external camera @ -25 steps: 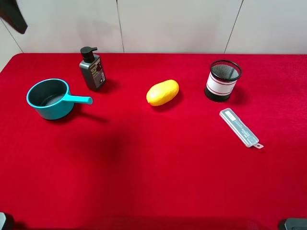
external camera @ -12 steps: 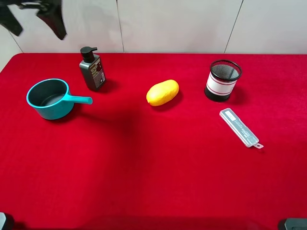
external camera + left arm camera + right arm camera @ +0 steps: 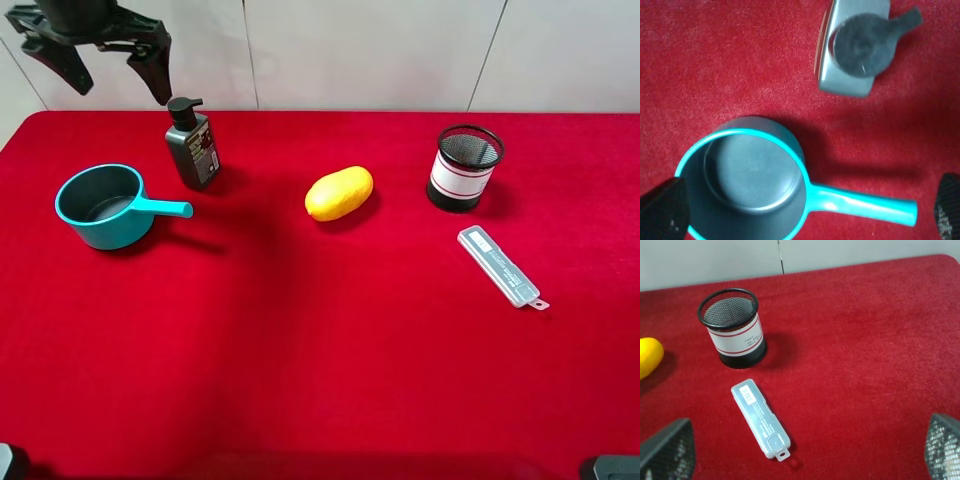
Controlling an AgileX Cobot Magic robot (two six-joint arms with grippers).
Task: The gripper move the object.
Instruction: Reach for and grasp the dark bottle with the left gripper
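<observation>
My left gripper is to grab the pump bottle next by the shoulder of its grey body (image 3: 192,138), beside the black pump top (image 3: 182,110), to move it.
The object, a dark grey pump bottle (image 3: 191,148) with a black pump top, stands upright at the back left of the red table. From above it shows in the left wrist view as the bottle (image 3: 854,49). My left gripper (image 3: 112,78) hangs open high over the back left edge, up and to the left of the bottle and not touching it. In its own view the left gripper (image 3: 805,210) has both fingertips (image 3: 664,210) spread wide, with nothing between them. My right gripper (image 3: 804,452) is open and empty, and it is out of the exterior view.
A teal saucepan (image 3: 104,206) sits left of the bottle, handle pointing right, directly under the left gripper (image 3: 747,182). A yellow fruit (image 3: 339,193) lies mid-table. A black mesh cup (image 3: 465,167) and a flat translucent case (image 3: 501,266) are on the right.
The left gripper has come into view from the top left corner and moved right and down, toward the bottle. Nothing on the table has moved.
</observation>
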